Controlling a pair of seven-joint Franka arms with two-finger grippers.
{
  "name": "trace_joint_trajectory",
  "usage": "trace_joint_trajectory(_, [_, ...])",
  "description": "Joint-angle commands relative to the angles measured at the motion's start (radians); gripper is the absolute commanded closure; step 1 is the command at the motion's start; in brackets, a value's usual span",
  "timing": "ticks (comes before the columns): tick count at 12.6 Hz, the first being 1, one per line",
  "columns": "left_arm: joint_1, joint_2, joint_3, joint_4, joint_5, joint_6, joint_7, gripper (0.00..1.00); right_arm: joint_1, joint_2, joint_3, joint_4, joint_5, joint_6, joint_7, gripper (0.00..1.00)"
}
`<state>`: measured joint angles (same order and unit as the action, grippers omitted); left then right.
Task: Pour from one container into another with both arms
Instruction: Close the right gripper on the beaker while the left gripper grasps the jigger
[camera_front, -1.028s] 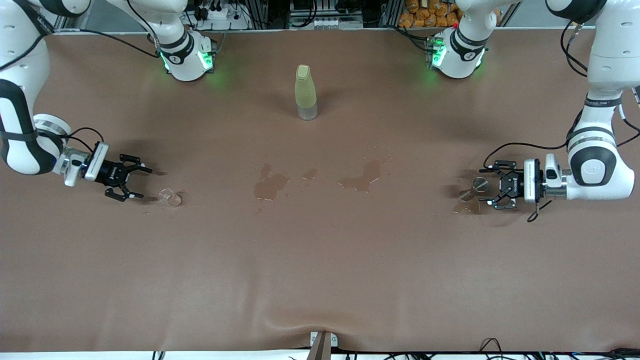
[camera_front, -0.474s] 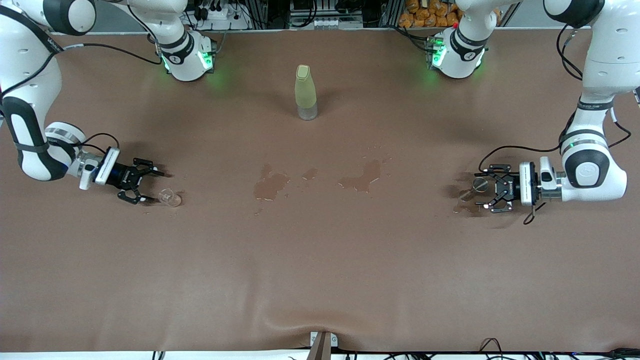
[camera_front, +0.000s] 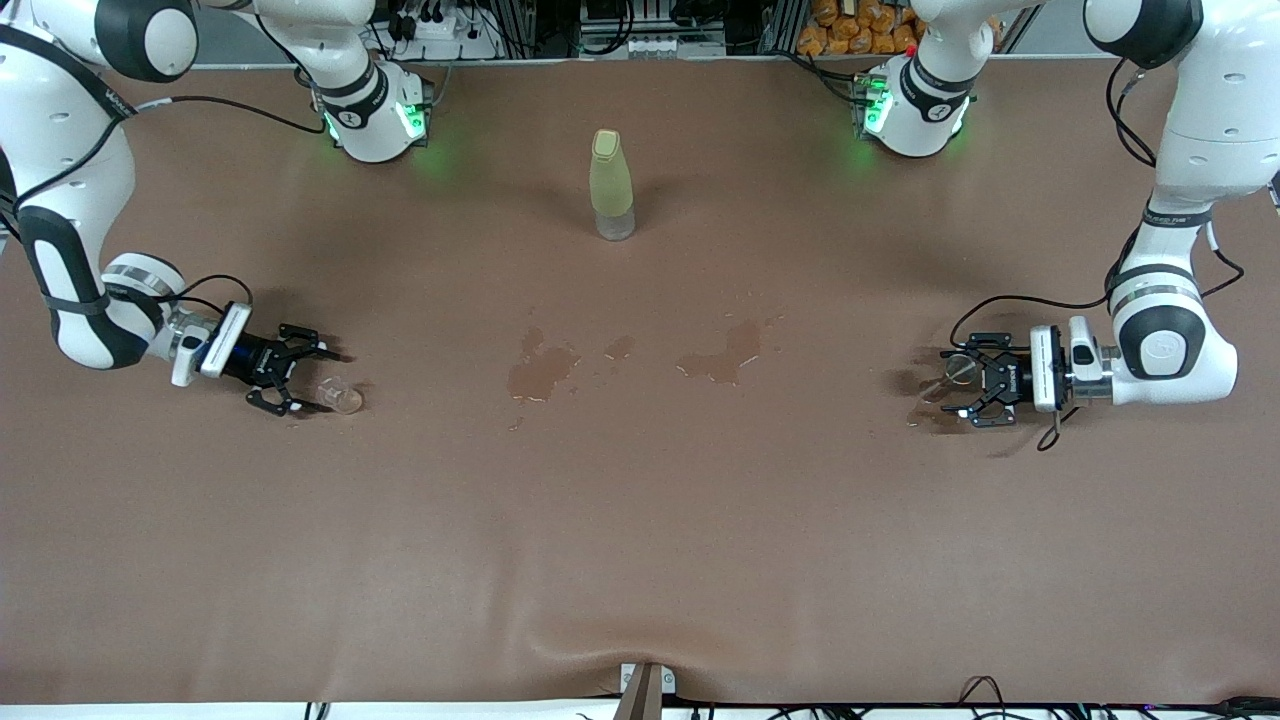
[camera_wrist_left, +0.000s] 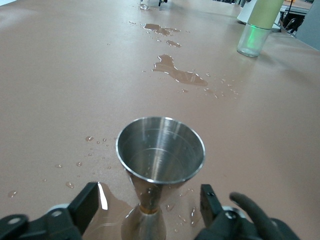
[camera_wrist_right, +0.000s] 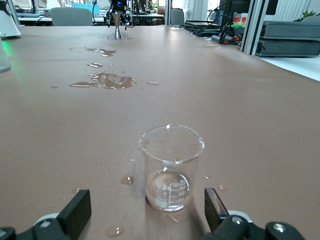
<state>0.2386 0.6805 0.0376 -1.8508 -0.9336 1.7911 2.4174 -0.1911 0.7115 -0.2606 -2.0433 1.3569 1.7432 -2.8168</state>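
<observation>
My right gripper grabs the tiny glass cup by its body (camera_front: 960, 370) next, to pour the glass cup's liquid into the other container (camera_front: 339, 395).
The tiny clear glass cup (camera_front: 344, 397) (camera_wrist_right: 171, 167) stands toward the right arm's end of the table with a little liquid in its bottom. My right gripper (camera_front: 316, 384) (camera_wrist_right: 145, 210) is low and open, and the cup is just off its fingertips, in line with the gap and untouched. The silver cone-shaped cup (camera_front: 958, 369) (camera_wrist_left: 160, 150) stands upright in a small puddle toward the left arm's end. My left gripper (camera_front: 951, 384) (camera_wrist_left: 148, 207) is open around its narrow waist, with a gap showing on each side.
A tall yellow-green bottle (camera_front: 611, 185) (camera_wrist_left: 257, 25) stands at the middle of the table near the robots' bases. Two spill patches (camera_front: 540, 370) (camera_front: 725, 355) and scattered droplets lie between the two cups. The brown cloth ripples at the edge nearest the front camera.
Both arms have slid their grippers in along the table toward their cups. The left gripper's fingers now flank the silver cup, and the right gripper's tips have reached the glass cup.
</observation>
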Motion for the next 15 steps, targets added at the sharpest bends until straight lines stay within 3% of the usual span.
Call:
trace_joint_trajectory(1, [0.001,-0.001,-0.001,-0.001,-0.024,0.008,0.020,0.24,-0.019,0.036,0.020,0.006,0.070,-0.017,-0.283,0.00])
trace_joint_trajectory(6, [0.001,-0.004,-0.001,0.001,-0.024,0.008,0.019,0.55,-0.016,0.068,0.041,0.017,0.116,-0.014,-0.303,0.00])
trace_joint_trajectory(9, [0.001,-0.012,-0.001,0.013,-0.016,0.007,0.016,0.96,-0.014,0.085,0.052,0.025,0.131,-0.014,-0.306,0.00])
trace_joint_trajectory(12, [-0.001,-0.016,-0.002,0.030,-0.016,0.007,0.016,1.00,-0.013,0.088,0.080,0.028,0.146,-0.013,-0.306,0.00])
trace_joint_trajectory(15, [-0.013,-0.025,-0.063,0.100,-0.022,0.001,0.009,1.00,-0.001,0.091,0.090,0.028,0.166,-0.008,-0.308,0.00])
